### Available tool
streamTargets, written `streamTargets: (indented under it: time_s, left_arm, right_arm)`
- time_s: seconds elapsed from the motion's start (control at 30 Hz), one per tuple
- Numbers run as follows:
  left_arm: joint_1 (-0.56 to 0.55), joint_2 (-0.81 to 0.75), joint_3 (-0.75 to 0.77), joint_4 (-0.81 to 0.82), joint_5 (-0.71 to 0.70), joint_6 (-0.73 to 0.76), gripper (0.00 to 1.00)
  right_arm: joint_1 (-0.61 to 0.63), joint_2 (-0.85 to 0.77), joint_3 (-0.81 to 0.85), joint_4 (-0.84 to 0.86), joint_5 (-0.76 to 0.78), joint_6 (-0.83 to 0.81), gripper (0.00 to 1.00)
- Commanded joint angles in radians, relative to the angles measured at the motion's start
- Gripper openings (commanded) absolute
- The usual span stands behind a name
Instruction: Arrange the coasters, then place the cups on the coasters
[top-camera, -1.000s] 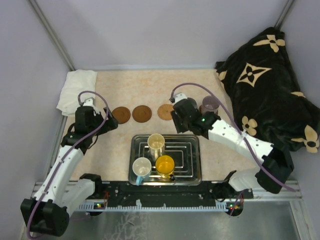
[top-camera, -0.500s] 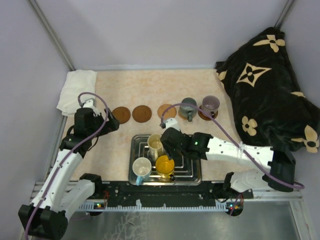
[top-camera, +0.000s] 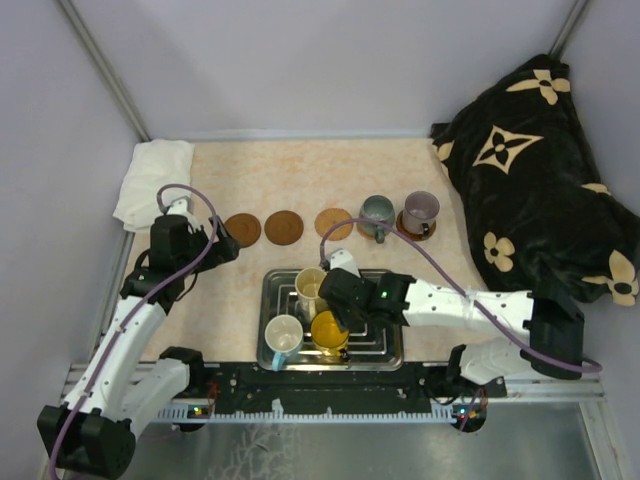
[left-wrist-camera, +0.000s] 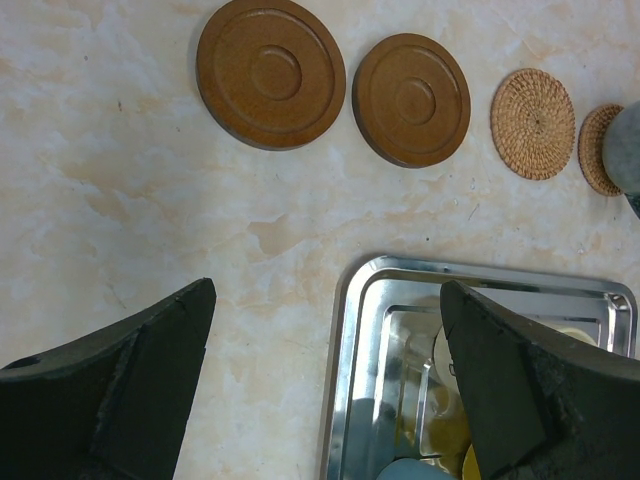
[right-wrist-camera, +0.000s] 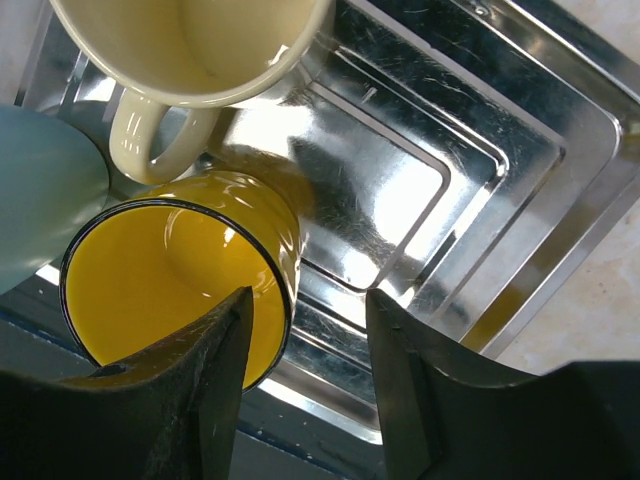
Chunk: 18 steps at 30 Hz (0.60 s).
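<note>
My right gripper grabs the yellow cup by its black-edged rim next, since the cup's base stays free to stand on the woven coaster.
Five coasters lie in a row across the table. Two dark wooden ones and a woven one are bare. The grey cup and the pale purple cup each stand on a coaster. The cream cup, light blue cup and yellow cup stand in the steel tray. My right gripper is open astride the yellow cup's rim, one finger over its inside, one outside. My left gripper hangs open above the table by the tray's left edge.
A folded white cloth lies at the back left corner. A black flowered cushion fills the right side. Purple walls close in the table on three sides.
My right arm has left the grey cup on its coaster and swung back to the tray, over the yellow cup, its jaws wider. The left arm has barely moved.
</note>
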Motion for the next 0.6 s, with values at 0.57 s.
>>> streamTargets:
  time_s: [0.57]
  left_arm:
    - [-0.006,0.017,0.001,0.014,0.002,-0.004,1.00]
  right_arm:
    - [0.035,0.192,0.060,0.078,-0.037,-0.022,0.17]
